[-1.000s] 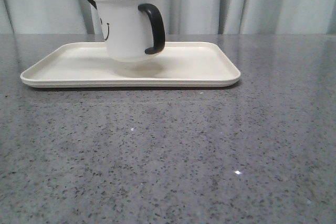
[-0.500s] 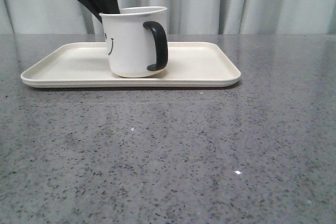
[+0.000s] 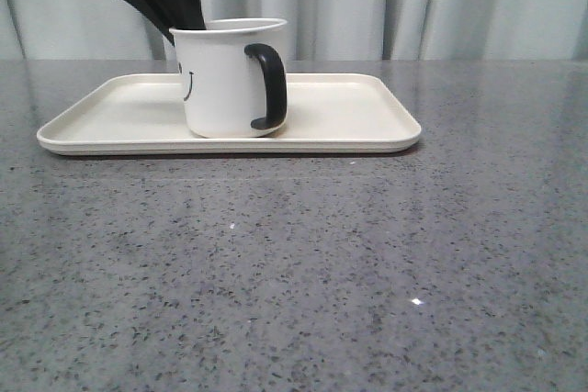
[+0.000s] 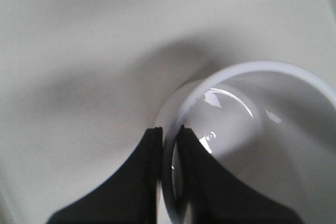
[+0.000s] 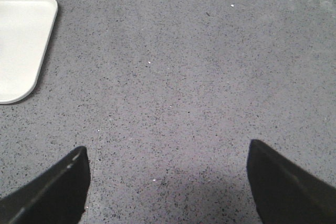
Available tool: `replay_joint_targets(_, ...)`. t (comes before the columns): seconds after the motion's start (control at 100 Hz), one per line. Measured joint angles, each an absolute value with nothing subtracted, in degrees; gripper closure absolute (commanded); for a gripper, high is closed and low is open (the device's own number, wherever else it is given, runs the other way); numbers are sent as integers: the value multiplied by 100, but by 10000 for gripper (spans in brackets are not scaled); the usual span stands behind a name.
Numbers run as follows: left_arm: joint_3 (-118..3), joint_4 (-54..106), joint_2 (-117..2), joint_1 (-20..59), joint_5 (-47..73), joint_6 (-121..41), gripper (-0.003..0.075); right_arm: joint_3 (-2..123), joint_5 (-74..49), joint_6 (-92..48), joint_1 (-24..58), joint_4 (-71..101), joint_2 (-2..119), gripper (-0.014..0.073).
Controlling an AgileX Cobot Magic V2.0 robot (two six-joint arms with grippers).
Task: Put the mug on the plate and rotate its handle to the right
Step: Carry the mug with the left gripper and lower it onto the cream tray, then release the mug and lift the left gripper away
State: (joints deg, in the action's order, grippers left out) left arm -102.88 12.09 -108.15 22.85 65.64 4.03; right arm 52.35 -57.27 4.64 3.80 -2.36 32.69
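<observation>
I should release the mug from my left gripper, because the mug's base rests flat on the cream plate inside the plate's edge, so it would stand.
The white mug stands upright on the cream plate, a little left of its middle. Part of the smiley print shows on its left side. The black handle points toward the camera and slightly right. My left gripper comes down from the upper left and is shut on the mug's far-left rim. One finger is outside the wall and the other is inside; in the left wrist view the gripper straddles the rim. My right gripper is open and empty over bare table.
The grey speckled table stretches in front of the plate. A corner of the plate shows in the right wrist view. A pale curtain hangs behind the table.
The mug was tilted and held above the plate; it has come down and now stands flat on it. It then shifted slightly left with the left gripper still on its rim.
</observation>
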Motion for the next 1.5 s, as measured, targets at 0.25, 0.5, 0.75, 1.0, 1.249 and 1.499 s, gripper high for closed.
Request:
replay_joint_targets(0.25, -10391, 1199, -10860, 2285, 6651, 403, 627, 5235, -5717, 464, 380, -236, 3269, -12)
replay_joint_targets(0.5, -10438, 1199, -10872, 2285, 6749, 403, 223, 5235, -5717, 464, 380, -236, 3269, -12)
replay_joint_targets(0.75, -10631, 1199, -10882, 2285, 6724, 403, 185, 5235, -5717, 464, 380, -236, 3269, -12)
replay_joint_targets(1.0, -10712, 830, -10457, 2285, 6533, 403, 185, 5235, -5717, 464, 380, -236, 3269, -12)
replay_joint_targets(1.249, -10449, 293, -9385, 2285, 6420, 403, 185, 5235, -5717, 464, 380, -236, 3269, -12)
replay_joint_targets(1.499, -9208, -224, -8160, 2285, 6062, 427, 185, 5235, -5717, 464, 380, -236, 3269, -12)
